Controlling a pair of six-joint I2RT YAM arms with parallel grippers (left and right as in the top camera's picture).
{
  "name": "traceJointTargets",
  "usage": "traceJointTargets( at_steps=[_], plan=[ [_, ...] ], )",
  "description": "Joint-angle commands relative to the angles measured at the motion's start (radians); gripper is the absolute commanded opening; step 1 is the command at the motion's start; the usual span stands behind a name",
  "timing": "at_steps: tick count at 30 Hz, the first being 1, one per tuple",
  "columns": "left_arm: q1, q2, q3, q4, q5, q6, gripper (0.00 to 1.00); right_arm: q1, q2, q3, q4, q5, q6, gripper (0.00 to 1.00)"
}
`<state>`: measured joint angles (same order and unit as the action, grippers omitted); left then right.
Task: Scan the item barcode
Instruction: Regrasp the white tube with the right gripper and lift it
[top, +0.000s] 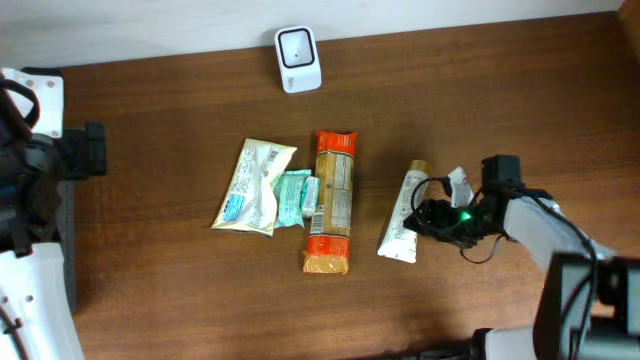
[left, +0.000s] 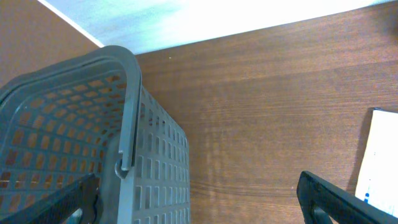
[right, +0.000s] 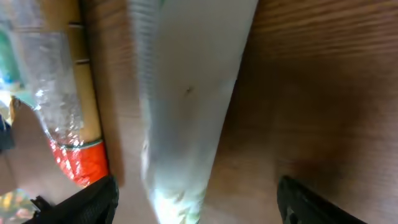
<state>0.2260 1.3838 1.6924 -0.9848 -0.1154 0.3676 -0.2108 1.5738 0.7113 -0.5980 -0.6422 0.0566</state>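
Note:
The fingers of my right gripper are still above the tube's body. It isn't time to close on the tube yet, so they should first go about 4 cm to the left and about 2 cm down.
A white tube lies on the wooden table, to the right of a long orange and tan packet. My right gripper is low over the tube. In the right wrist view the tube runs blurred between the two dark fingers, and the right gripper is open, its fingers apart from the tube's sides. A white barcode scanner stands at the table's far edge. My left gripper is open at the far left, holding nothing.
A white pouch and a small teal pack lie left of the long packet. A grey slotted basket with its handle stands under my left gripper; its wall reaches between the fingers. A white pack edge shows at right.

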Motion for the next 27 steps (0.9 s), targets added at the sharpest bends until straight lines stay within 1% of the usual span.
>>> traceJointTargets(
  at_steps=[1,3,5,8,9,11,12,13,14,16,17,19,21,22,25,26,27],
  plan=[
    [0.004,-0.003,0.01,-0.002,0.006,0.012,0.99,-0.004,0.158,-0.011,0.076,-0.096,0.011,0.76],
    [0.004,-0.003,0.01,-0.002,0.006,0.012,0.99,0.003,0.241,-0.011,0.126,-0.143,0.012,0.73],
    [0.004,-0.003,0.01,-0.002,0.006,0.012,0.99,0.006,0.295,-0.01,0.158,-0.178,0.012,0.62],
    [0.004,-0.003,0.01,-0.002,0.006,0.012,0.99,0.006,0.296,-0.01,0.158,-0.178,0.013,0.38],
    [0.004,-0.003,0.01,-0.002,0.006,0.012,0.99,0.006,0.295,-0.007,0.157,-0.177,0.016,0.26],
    [0.004,-0.003,0.01,-0.002,0.006,0.012,0.99,0.006,0.295,0.002,0.145,-0.146,0.048,0.04],
    [0.004,-0.003,0.01,-0.002,0.006,0.012,0.99,0.006,0.295,0.016,0.128,-0.127,0.058,0.04],
    [0.004,-0.003,0.01,-0.002,0.006,0.012,0.99,0.006,0.291,0.059,0.076,-0.096,0.057,0.04],
    [0.004,-0.003,0.01,-0.002,0.006,0.012,0.99,0.01,0.28,0.119,0.004,-0.065,0.056,0.04],
    [0.004,-0.003,0.01,-0.002,0.006,0.012,0.99,0.036,0.257,0.258,-0.16,0.006,0.009,0.04],
    [0.004,-0.003,0.01,-0.002,0.006,0.012,0.99,0.069,0.249,0.366,-0.275,0.056,-0.034,0.04],
    [0.004,-0.003,0.01,-0.002,0.006,0.012,0.99,0.134,0.248,0.52,-0.426,0.143,-0.1,0.04],
    [0.004,-0.003,0.01,-0.002,0.006,0.012,0.99,0.274,0.248,0.71,-0.562,0.324,-0.133,0.04],
    [0.004,-0.003,0.01,-0.002,0.006,0.012,0.99,0.329,0.248,0.761,-0.573,0.376,-0.132,0.04],
    [0.004,-0.003,0.01,-0.002,0.006,0.012,0.99,0.418,0.248,0.815,-0.566,0.387,-0.127,0.04],
    [0.004,-0.003,0.01,-0.002,0.006,0.012,0.99,0.429,0.248,0.825,-0.576,0.355,-0.113,0.04],
    [0.004,-0.003,0.01,-0.002,0.006,0.012,0.99,0.439,0.248,0.83,-0.571,0.22,-0.135,0.04]
  ],
)
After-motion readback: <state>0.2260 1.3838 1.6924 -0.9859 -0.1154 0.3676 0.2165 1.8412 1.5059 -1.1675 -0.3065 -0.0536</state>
